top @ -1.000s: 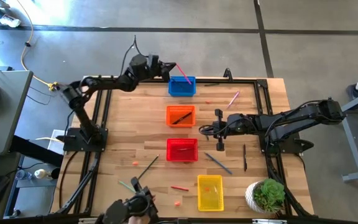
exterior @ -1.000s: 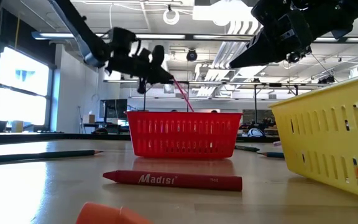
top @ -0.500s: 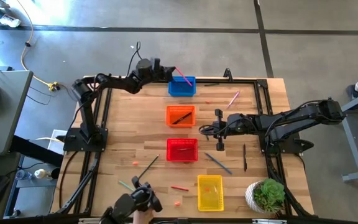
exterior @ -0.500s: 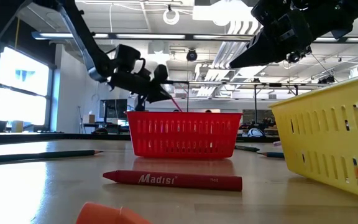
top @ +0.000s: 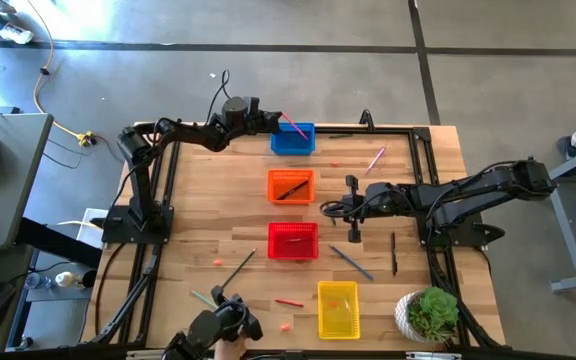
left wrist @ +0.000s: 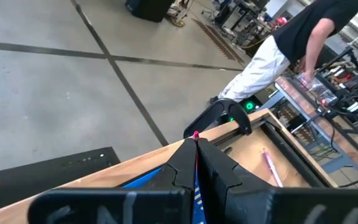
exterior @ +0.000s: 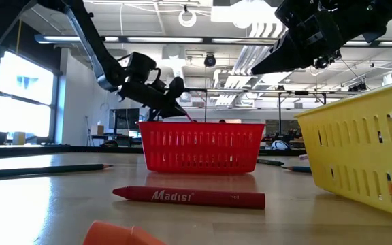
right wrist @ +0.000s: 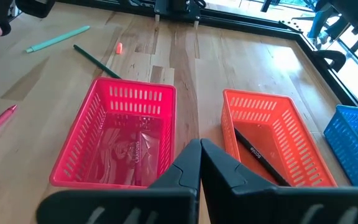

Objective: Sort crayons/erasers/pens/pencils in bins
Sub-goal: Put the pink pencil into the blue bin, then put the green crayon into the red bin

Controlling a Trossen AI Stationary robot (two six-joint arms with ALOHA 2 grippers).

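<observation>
The pink pencil's lower end is hanging over the open blue bin, so the pencil would fall inside. I should open my left gripper now.
Four bins stand in a row down the table's middle: blue (top: 293, 140) at the far edge, orange (top: 291, 186), red (top: 293, 241) and yellow (top: 337, 308). My left gripper (top: 271, 120) is just left of the blue bin and above it, shut on a pink pencil (top: 294, 126) that slants down over that bin. My right gripper (top: 330, 208) hovers shut and empty right of the orange bin; its wrist view shows the red bin (right wrist: 120, 134) and the orange bin (right wrist: 272, 134) with a dark pen in it. Tiny orange-red erasers (top: 218, 262) (top: 286, 325) lie on the table. My left gripper pinches the pink pencil between its two fingers, a bit of pink (left wrist: 196, 134) showing at the fingertips. The fingers come from the table's left, slanting down. The pink pencil is lifted clear and tilted, its lower end (exterior: 189, 117) pointing down toward the blue bin.
Loose on the table: a pink pen (top: 375, 159), a dark pencil (top: 393, 252), a grey-blue pencil (top: 352, 262), another pencil (top: 236, 268), a green crayon (top: 203, 297), a red crayon (exterior: 189, 197). A potted plant (top: 430, 313) stands near right. A person's hand (top: 218, 332) is at the near edge.
My left gripper has gone down toward the blue bin with the pink pencil, still shut on it; the pink pencil has tipped lower.
</observation>
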